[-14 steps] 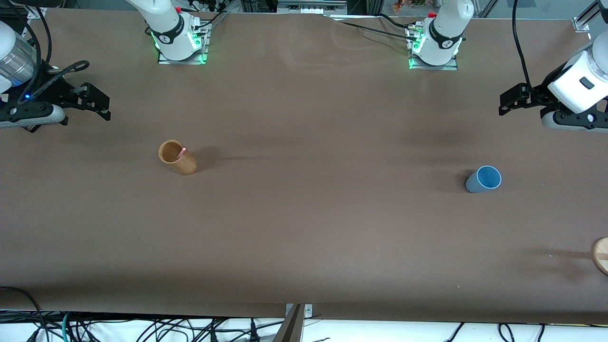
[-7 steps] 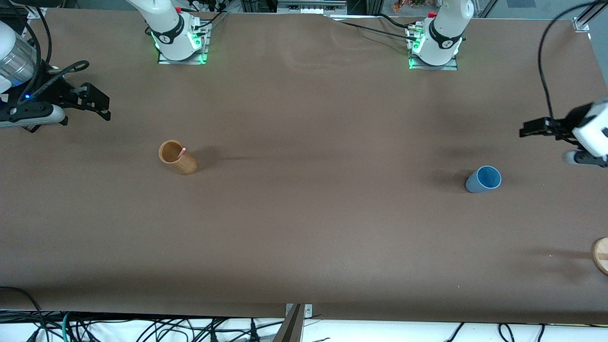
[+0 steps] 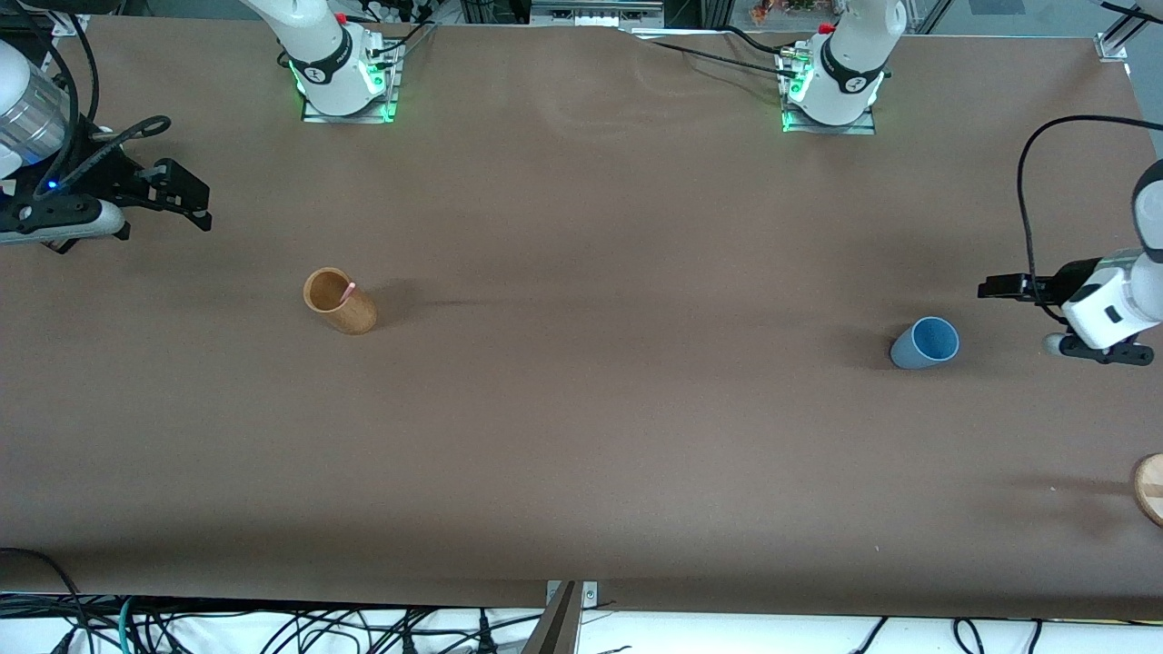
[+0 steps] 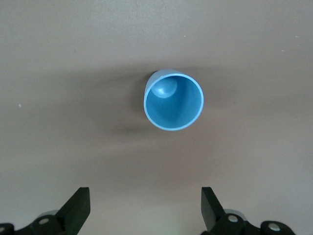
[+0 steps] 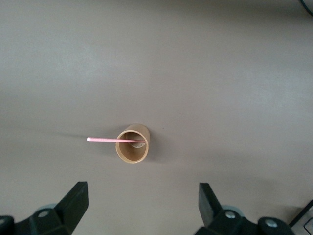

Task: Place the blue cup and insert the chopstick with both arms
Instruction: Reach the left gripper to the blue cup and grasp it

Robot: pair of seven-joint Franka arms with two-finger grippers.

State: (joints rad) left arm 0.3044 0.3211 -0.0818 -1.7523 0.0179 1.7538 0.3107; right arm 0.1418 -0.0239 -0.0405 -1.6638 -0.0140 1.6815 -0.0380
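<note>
The left gripper picks up the blue cup by its rim next, to carry and place it for the chopstick.
The blue cup stands upright and empty on the table toward the left arm's end; it also shows in the left wrist view. My left gripper is open and empty over the table beside the cup, apart from it, with its fingers spread wide. The pink chopstick leans in the brown wooden cup toward the right arm's end, its end sticking out over the rim. My right gripper waits, open and empty, over the table's end, with the brown cup in its view.
A round wooden disc lies at the table's edge at the left arm's end, nearer to the front camera than the blue cup. The arm bases stand along the table's back edge. Cables hang below the front edge.
My left gripper has come down and swung toward the blue cup, ending close beside it. The right arm, both cups and the chopstick have not moved.
</note>
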